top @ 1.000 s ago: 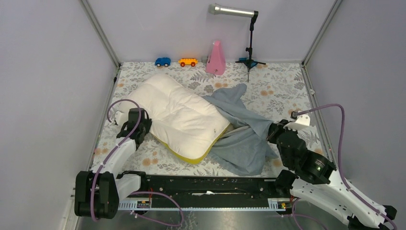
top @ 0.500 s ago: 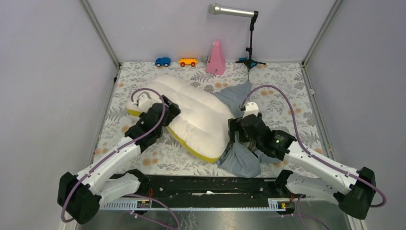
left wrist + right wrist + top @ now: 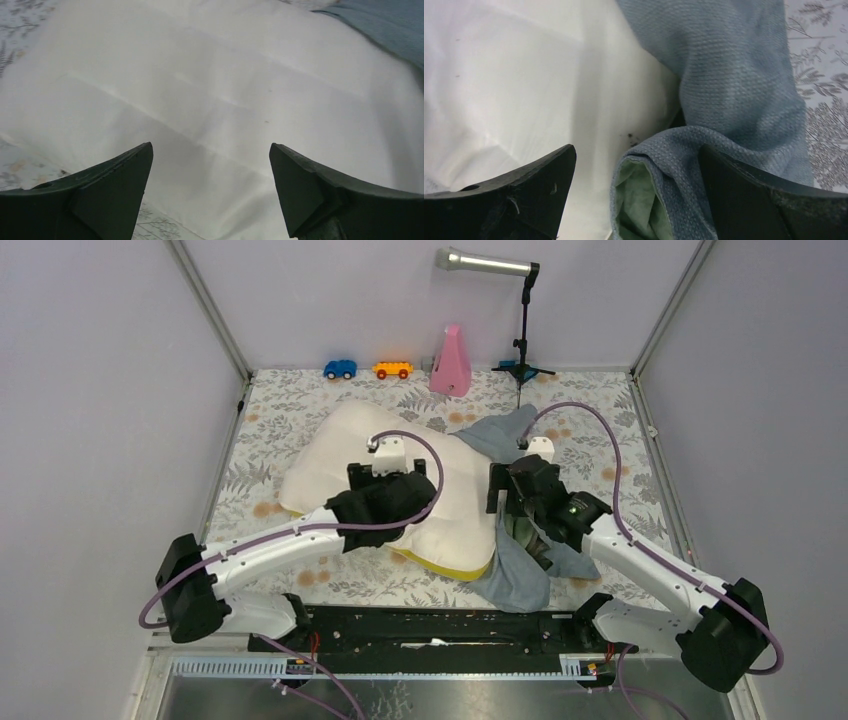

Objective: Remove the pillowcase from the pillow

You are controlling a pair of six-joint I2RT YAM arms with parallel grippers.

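Note:
My left gripper would leave the pillow lying there if I lifted it now, because its fingertips are wide apart over the cream pillow (image 3: pixel 330 455).
The cream pillow (image 3: pixel 330 455) lies across the middle of the table, yellow piping along its near edge. The blue-grey pillowcase (image 3: pixel 520 575) is bunched against its right end, with another part (image 3: pixel 500 435) trailing toward the back. My left gripper (image 3: pixel 388 475) hovers over the pillow's middle, open, with only the pillow (image 3: pixel 210 75) below my left gripper (image 3: pixel 210 145). My right gripper (image 3: pixel 505 502) is at the pillow's right end, open. A fold of the pillowcase (image 3: pixel 734 75) showing pale green lining stands between the fingers of my right gripper (image 3: pixel 638 147), beside the bare pillow (image 3: pixel 499 75).
A blue toy car (image 3: pixel 340 369), an orange toy car (image 3: pixel 392 370), a pink cone-shaped object (image 3: pixel 452 362) and a black stand (image 3: pixel 522 340) with a silver tube line the back edge. The floral table cover (image 3: pixel 300 400) is walled in on three sides.
Both arms have swung in from the sides to the pillow's middle and right end. Both grippers have gone from shut to open. The pillow has shifted, and the pillowcase is more bunched.

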